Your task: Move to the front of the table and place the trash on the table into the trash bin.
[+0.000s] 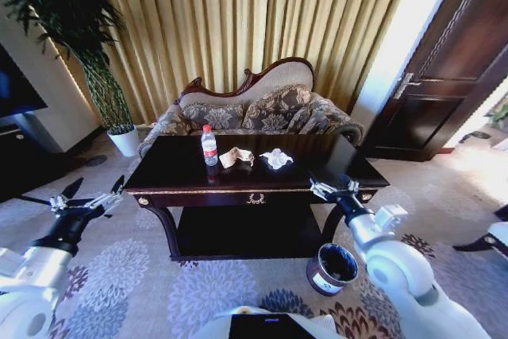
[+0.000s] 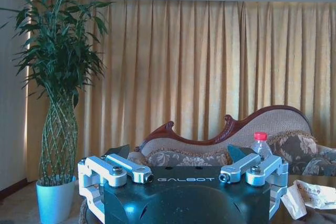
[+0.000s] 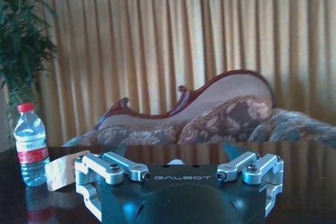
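The right gripper grabs the crumpled white tissue by its bunched folds next. Then it drops the tissue into the trash bin.
The dark glossy table stands right in front of me. On its top, from left to right, are a clear red-capped bottle, a tan paper wad and a white tissue. The round dark trash bin sits on the carpet by the table's front right leg. My left gripper hovers open and empty off the table's left end. My right gripper is open and empty over the front right corner. The right wrist view shows the bottle and the wad beyond that gripper; the left wrist view shows the bottle and the wad beyond the left gripper.
A patterned sofa stands close behind the table, before gold curtains. A tall plant in a white pot is at the back left, a dark cabinet at the left, a dark door at the right. Floral carpet lies around the table.
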Controlling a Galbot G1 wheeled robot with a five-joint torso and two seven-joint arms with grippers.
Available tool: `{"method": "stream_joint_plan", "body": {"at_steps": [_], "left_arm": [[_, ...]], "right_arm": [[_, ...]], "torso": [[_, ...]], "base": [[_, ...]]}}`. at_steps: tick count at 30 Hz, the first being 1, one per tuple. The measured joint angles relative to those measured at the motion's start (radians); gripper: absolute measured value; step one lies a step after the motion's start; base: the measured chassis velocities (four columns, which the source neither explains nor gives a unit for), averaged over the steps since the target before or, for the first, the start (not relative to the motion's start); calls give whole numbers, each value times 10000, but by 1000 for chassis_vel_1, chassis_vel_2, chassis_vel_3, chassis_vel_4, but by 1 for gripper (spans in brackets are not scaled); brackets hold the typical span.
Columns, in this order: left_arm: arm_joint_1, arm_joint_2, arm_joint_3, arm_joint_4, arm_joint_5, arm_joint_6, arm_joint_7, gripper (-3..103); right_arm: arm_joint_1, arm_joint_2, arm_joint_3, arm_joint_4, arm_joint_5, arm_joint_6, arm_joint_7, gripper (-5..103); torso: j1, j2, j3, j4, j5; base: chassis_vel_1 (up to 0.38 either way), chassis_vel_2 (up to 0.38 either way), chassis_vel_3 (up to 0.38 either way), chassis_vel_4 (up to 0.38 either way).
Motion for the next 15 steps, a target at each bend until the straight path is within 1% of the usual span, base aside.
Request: {"method": "stream_joint_plan", "body": {"at_steps": [1,2,4,5,6,9,12,13,15], "left_arm": [[47,-57,2,-1,14,1,0,100],[47,-57,2,-1,14,1,0,100],[158,-163,-44,-3,27,4,1,100],[158,-163,-44,-3,27,4,1,100],[230,-228,-102,-4,31,4,0,100],[312,-350,-210,-5,34,4,-4,100],[362,-490,-246,-5,66,4,-18,100],[362,-490,-246,-5,66,4,-18,100],[395,-549,-252,-5,135,-10,-11,100]], "right_arm": [[510,-320,-284,-348,357,-151,0,100],[510,-320,-284,-348,357,-151,0,100],[1289,-795,-755,-860,931,-399,43,100],[1289,-795,-755,-860,931,-399,43,100],[1764,-1063,-1084,-1127,1326,-534,125,100],[2740,-1458,-1830,-1621,1827,-748,195,100],[4193,-1625,-2913,-2229,1975,-842,209,100],[4193,-1625,-2913,-2229,1975,-842,209,100],[5017,-1590,-3525,-2606,1982,-915,240,100]], "torso": [[0,0,1,3,2],[0,0,1,3,2],[1,-1,1,2,3],[1,-1,1,2,3],[0,0,1,3,2],[0,0,1,1,1],[0,-1,1,2,1],[0,-1,1,2,1],[1,-1,1,2,-3]], "base": [[0,0,0,0],[0,0,0,0],[0,0,0,0],[0,0,0,0],[0,0,0,0],[0,0,0,0],[0,0,0,0],[0,0,0,0],[0,0,0,0]]}}
